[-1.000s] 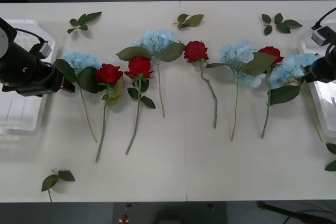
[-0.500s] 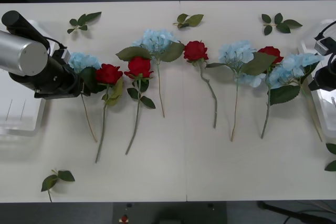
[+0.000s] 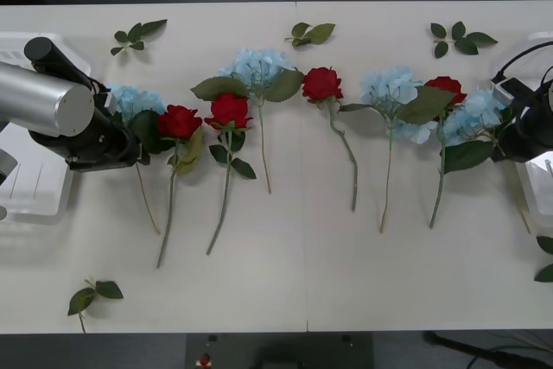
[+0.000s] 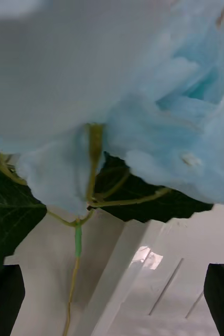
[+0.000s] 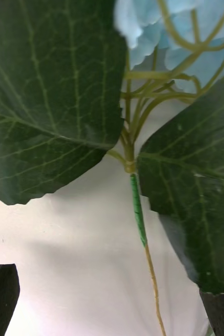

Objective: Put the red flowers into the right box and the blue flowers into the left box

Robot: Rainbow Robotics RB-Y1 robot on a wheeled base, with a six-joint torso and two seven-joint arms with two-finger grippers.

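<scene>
I should next use my right gripper to grab the rightmost blue flower by its slim stem below the bloom (image 4: 77, 252), since loose blue petals spread wide at its top.
Red flowers and blue flowers lie in a row across the table, blooms away from me. The red flowers are roses (image 3: 179, 120), (image 3: 229, 110), (image 3: 321, 84) and one more. My left gripper (image 5: 112, 310) hovers open over the stem (image 5: 138, 210) of the leftmost blue flower (image 3: 130, 99), just below its broad leaves. My right gripper (image 4: 112, 299) is open above the rightmost blue flower (image 4: 169, 131), whose stem (image 4: 77, 241) runs beside the right box (image 4: 122, 273). The left box (image 3: 34, 187) lies behind my left arm (image 3: 60, 114).
Loose green leaf sprigs lie at the back (image 3: 138, 36), (image 3: 311, 34), (image 3: 458, 39) and at the front left (image 3: 93, 293). More leaves sit at the right edge (image 3: 544, 257). The front middle of the table is bare. The right box (image 3: 540, 192) is at the right edge.
My left arm swung right and now sits over the leftmost blue flower. My right arm shifted left and down toward the rightmost blue flower. No flower has moved.
</scene>
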